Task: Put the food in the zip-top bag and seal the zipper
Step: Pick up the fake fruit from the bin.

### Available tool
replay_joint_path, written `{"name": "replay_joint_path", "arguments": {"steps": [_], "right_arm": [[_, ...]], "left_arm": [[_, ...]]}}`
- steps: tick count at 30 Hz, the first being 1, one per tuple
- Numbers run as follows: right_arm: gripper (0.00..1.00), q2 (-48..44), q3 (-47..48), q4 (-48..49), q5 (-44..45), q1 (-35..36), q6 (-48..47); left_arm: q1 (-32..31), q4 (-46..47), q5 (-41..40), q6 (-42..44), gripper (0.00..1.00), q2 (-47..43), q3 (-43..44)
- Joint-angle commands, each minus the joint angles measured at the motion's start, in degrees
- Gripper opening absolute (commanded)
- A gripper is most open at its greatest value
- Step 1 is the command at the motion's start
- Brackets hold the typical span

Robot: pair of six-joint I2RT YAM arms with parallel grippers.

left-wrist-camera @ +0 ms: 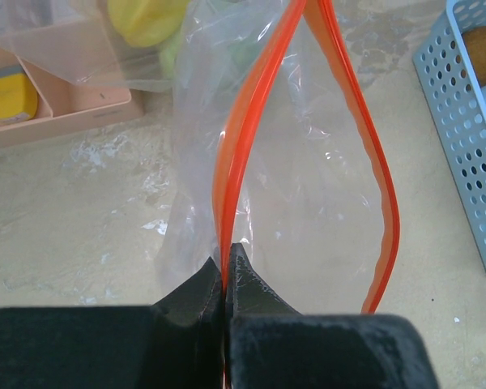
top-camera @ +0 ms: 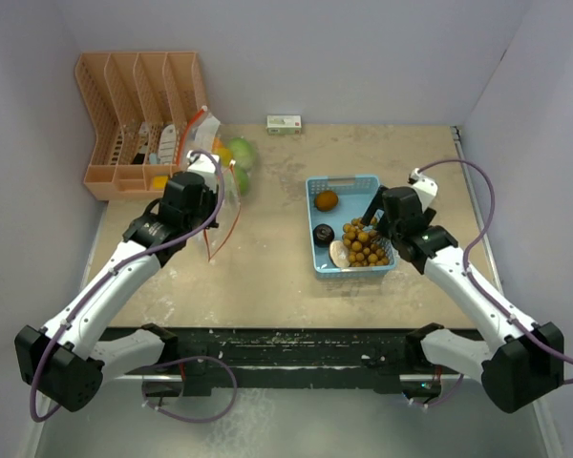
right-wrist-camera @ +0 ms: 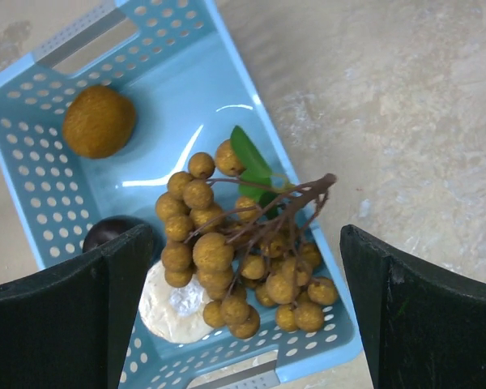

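The brown balls need to stay free to go into the zip-top bag [top-camera: 222,196] first, so the right gripper should next grab them by their stem beside the green leaf.
A clear zip-top bag [top-camera: 222,196] with an orange zipper rim hangs from my left gripper [top-camera: 212,215]. In the left wrist view the gripper [left-wrist-camera: 225,261] is shut on one side of the rim, and the bag's mouth [left-wrist-camera: 308,186] gapes open. A yellow fruit [left-wrist-camera: 150,20] and a green one [left-wrist-camera: 174,55] lie in the bag's far end. My right gripper [right-wrist-camera: 243,239] is open above the light blue tray [right-wrist-camera: 32,162], straddling the bunch of brown balls [right-wrist-camera: 219,251]. The tray also holds an orange-brown fruit [right-wrist-camera: 99,121], a dark lump [right-wrist-camera: 105,231], a beige slice [right-wrist-camera: 174,312] and a green leaf [right-wrist-camera: 251,158].
A peach desk organizer [top-camera: 138,114] stands at the back left, just behind the bag. A small white box [top-camera: 284,123] lies by the back wall. Walls close in on the left, back and right. The tray [top-camera: 344,181] sits right of centre.
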Motion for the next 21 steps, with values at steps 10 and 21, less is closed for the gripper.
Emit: {"name": "replay_joint_path", "arguments": {"steps": [10, 21], "right_arm": [[0.97, 2.14, -2.58, 6.68, -3.49, -8.42, -0.74], [0.80, 6.01, -6.35, 14.35, -8.81, -10.12, -2.68]], "left_arm": [[0.18, 2.96, 0.82, -0.86, 0.00, -2.30, -0.68], [0.16, 2.71, 0.38, -0.75, 0.00, -2.27, -0.92]]}}
